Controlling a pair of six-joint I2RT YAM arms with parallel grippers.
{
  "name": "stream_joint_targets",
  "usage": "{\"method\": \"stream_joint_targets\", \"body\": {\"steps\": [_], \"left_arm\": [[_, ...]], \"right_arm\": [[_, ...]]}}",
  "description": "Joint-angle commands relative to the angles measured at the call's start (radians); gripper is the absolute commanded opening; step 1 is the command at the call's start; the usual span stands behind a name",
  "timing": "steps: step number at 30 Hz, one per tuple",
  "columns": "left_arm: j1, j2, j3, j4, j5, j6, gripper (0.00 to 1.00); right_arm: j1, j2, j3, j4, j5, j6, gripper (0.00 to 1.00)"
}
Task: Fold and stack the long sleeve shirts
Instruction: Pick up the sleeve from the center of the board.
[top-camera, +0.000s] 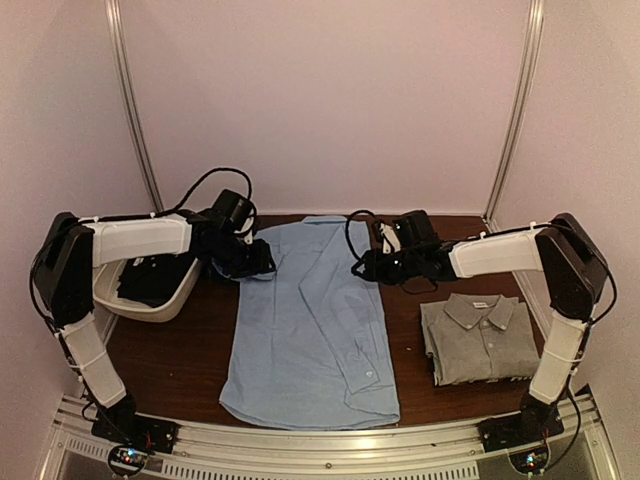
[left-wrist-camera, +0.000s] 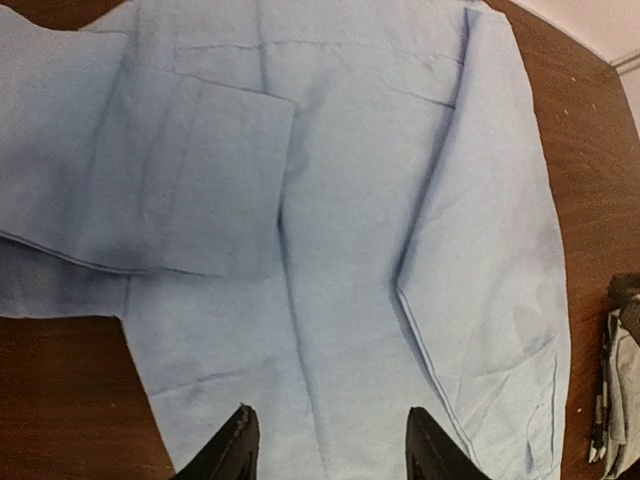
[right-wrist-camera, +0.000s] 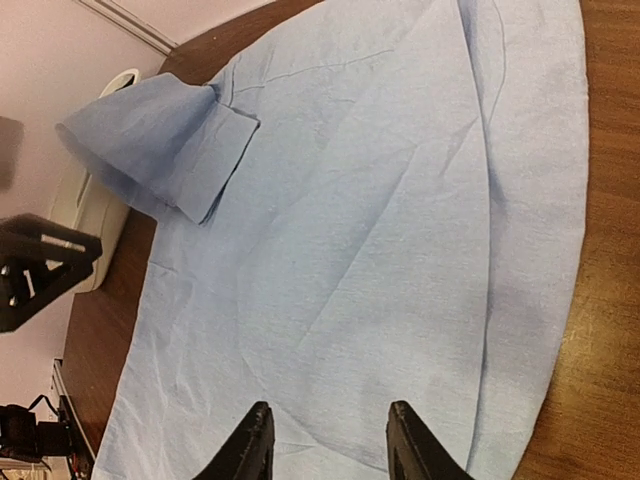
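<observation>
My left gripper grabs the blue shirt's sleeve edge behind the cuff next, so the cuff end stays free for my right gripper to fold.
The light blue shirt (top-camera: 310, 330) lies flat, back up, in the middle of the table with the right sleeve folded in over the body and the left one jutting out past the side, only its cuff on the body. The grey shirt (top-camera: 480, 338) lies folded at the right. My left gripper (top-camera: 258, 260) is open and empty at the blue shirt's upper left edge. In the left wrist view it (left-wrist-camera: 335, 450) hovers over the cloth (left-wrist-camera: 340, 250), near a folded cuff (left-wrist-camera: 215, 180). My right gripper (top-camera: 366, 266) is open and empty at the shirt's upper right edge. In the right wrist view it (right-wrist-camera: 330, 450) is above the cloth (right-wrist-camera: 380, 230).
A white basin (top-camera: 160, 300) holding dark clothes stands at the left, also showing in the right wrist view (right-wrist-camera: 90, 205). A bare wooden table strip (top-camera: 180, 360) runs between basin and blue shirt. Pale walls and metal posts (top-camera: 135, 110) close the back.
</observation>
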Motion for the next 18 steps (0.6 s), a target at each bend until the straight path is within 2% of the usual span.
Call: {"method": "stream_joint_targets", "body": {"steps": [1, 5, 11, 18], "left_arm": [[0.090, 0.044, 0.080, -0.032, -0.065, 0.074, 0.52], [0.171, 0.089, 0.122, -0.040, -0.092, 0.082, 0.53], [0.190, 0.151, 0.135, 0.001, 0.035, 0.088, 0.54], [0.190, 0.106, 0.026, 0.066, -0.048, -0.035, 0.56]], "right_arm": [[0.022, 0.023, 0.044, 0.005, 0.004, 0.000, 0.41], [0.033, 0.003, 0.048, -0.007, 0.013, -0.003, 0.42], [0.036, -0.031, 0.021, -0.021, 0.027, -0.008, 0.43], [0.042, -0.066, -0.004, -0.031, 0.027, -0.015, 0.45]]}}
